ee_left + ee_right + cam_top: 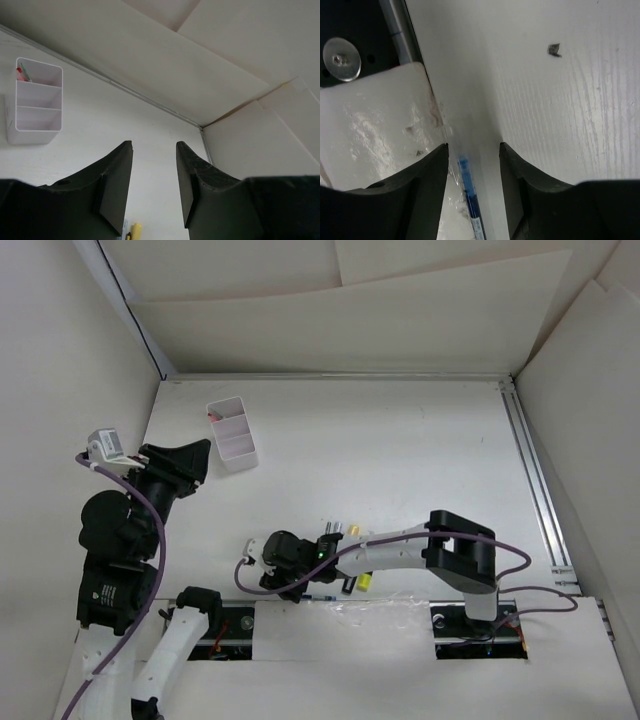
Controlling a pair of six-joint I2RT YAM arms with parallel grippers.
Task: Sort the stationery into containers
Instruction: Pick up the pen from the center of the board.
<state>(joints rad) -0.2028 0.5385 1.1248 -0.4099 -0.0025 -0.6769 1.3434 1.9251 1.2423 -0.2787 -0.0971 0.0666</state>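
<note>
My fingers reach down past the pen's blue part. It is time for my right gripper to close on the blue pen's end [306, 597] [466, 178].
The white divided container [232, 435] stands at the far left of the table, with a red pen end [213, 416] in its far compartment. In the left wrist view the container [37, 102] is ahead to the left, red and green tips [21, 74] showing in it. My left gripper [203, 462] [154, 145] hovers open and empty just short of it. Low over the near table edge my right gripper [268, 578] [473, 146] is open, with a blue pen [470, 192] lying loose between the fingers. More stationery [345, 530] and a yellow highlighter [365, 580] lie beside the right arm.
A metal rail [535, 480] runs along the table's right side. White walls close in the back and both sides. Clear tape, a glossy white plate [375, 130] and a black one with a screw [341, 60] sit at the near edge beside the blue pen.
</note>
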